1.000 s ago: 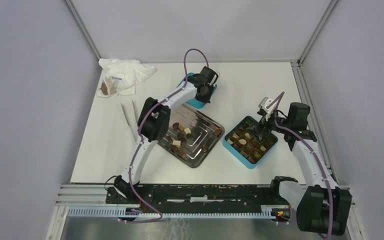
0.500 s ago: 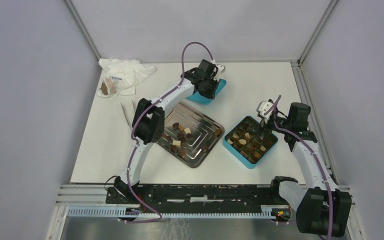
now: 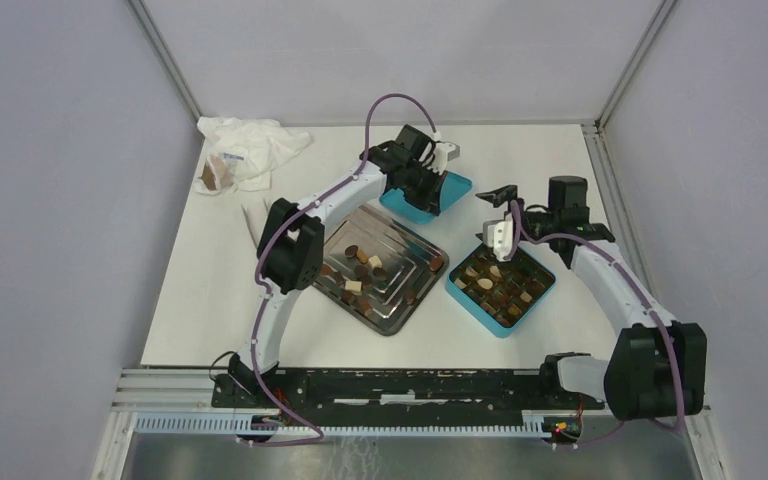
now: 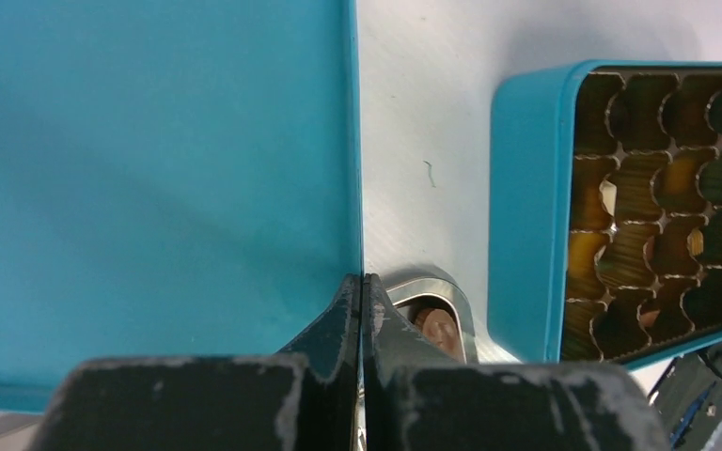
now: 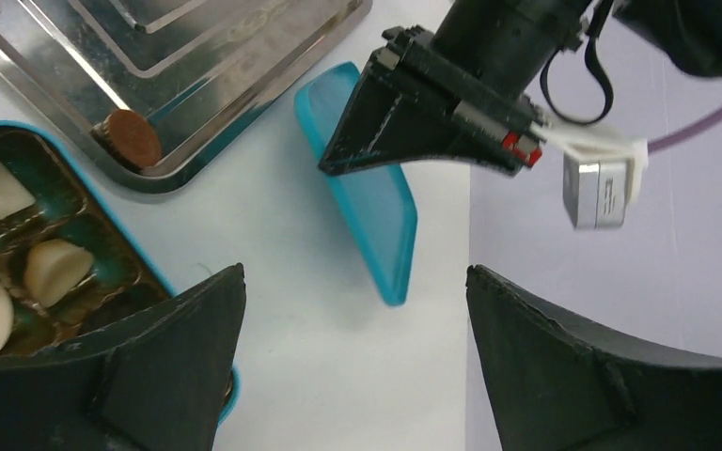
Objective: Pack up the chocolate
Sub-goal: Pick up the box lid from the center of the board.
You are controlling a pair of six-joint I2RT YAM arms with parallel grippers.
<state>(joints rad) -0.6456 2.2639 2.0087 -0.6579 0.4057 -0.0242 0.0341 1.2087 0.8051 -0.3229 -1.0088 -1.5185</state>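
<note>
The tilted teal lid needs to be grabbed next by its loose end [image 3: 466, 185] with my right gripper, so the rest of the lid's rim stays free to cover the box [image 3: 500, 322].
Small chocolate pieces [image 3: 363, 270], brown and cream, lie on the steel tray [image 3: 408, 305]. More sit in the teal box [image 3: 500, 322] with brown dividers, including cream pieces [image 5: 52, 266]. My left gripper [image 3: 428, 187] is shut on the rim of a teal lid [image 3: 450, 190] and holds it tilted on edge behind the tray. In the left wrist view the jaws [image 4: 362, 282] pinch the lid's edge [image 4: 150, 188]. My right gripper [image 3: 497, 194] is open and empty, apart from the lid [image 5: 376, 216] and facing it, with the lid still beyond my fingertips [image 5: 357, 272].
A white wrinkly plastic bag [image 3: 250, 145] with a brown lump lies at the back left. Tweezers [image 3: 257, 235] lie left of the tray. One brown disc [image 5: 127, 138] sits in the tray's corner near the box. Grey walls enclose the table.
My left gripper has lifted the teal lid, tilted it and carried it right. My right gripper has left the box and swung back and left to face the lid.
</note>
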